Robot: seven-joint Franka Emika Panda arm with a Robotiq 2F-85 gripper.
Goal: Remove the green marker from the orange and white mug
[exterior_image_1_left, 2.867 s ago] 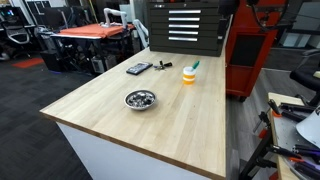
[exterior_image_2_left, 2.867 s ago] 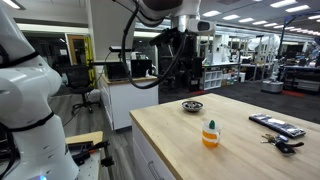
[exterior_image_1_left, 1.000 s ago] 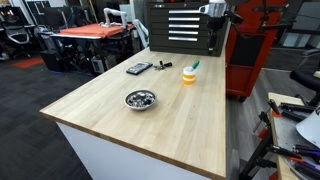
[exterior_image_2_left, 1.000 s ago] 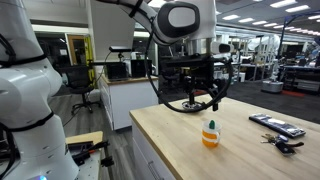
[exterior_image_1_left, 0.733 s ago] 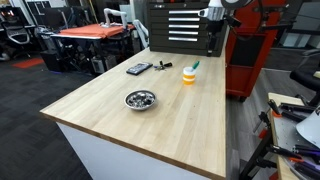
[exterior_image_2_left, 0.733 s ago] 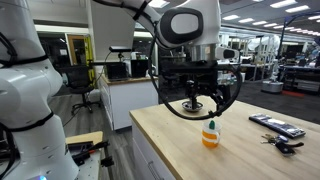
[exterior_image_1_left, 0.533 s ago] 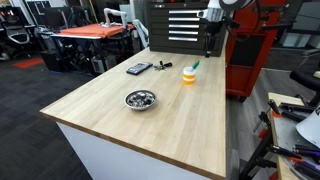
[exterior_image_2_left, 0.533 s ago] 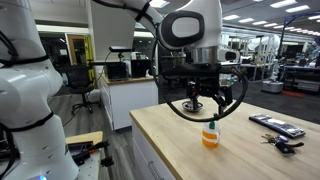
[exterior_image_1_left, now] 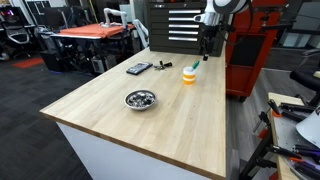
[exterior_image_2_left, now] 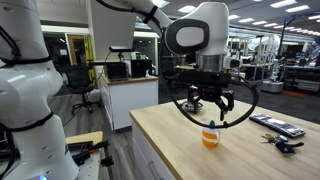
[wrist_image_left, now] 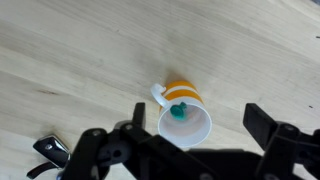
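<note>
The teal tip sits off the fingers' midline, so it is too early to close on the green marker. My gripper moves toward the mug's handle first.
The orange and white mug stands on the wooden table, far right part in an exterior view; it also shows in both other views. The green marker stands in the mug, leaning, its teal tip poking out; the wrist view looks down on its top inside the white rim. My gripper hangs open just above the mug, with the mug between the spread fingers in the wrist view. It holds nothing.
A silver metal bowl sits mid-table. A black remote and keys lie near the far edge, seen also beside the mug. Dark keys show at the wrist view's lower left. A red cabinet stands behind the table.
The arm has swung in over the table and come down over the mug. The open gripper now hangs right above the marker. Mug and marker have not moved.
</note>
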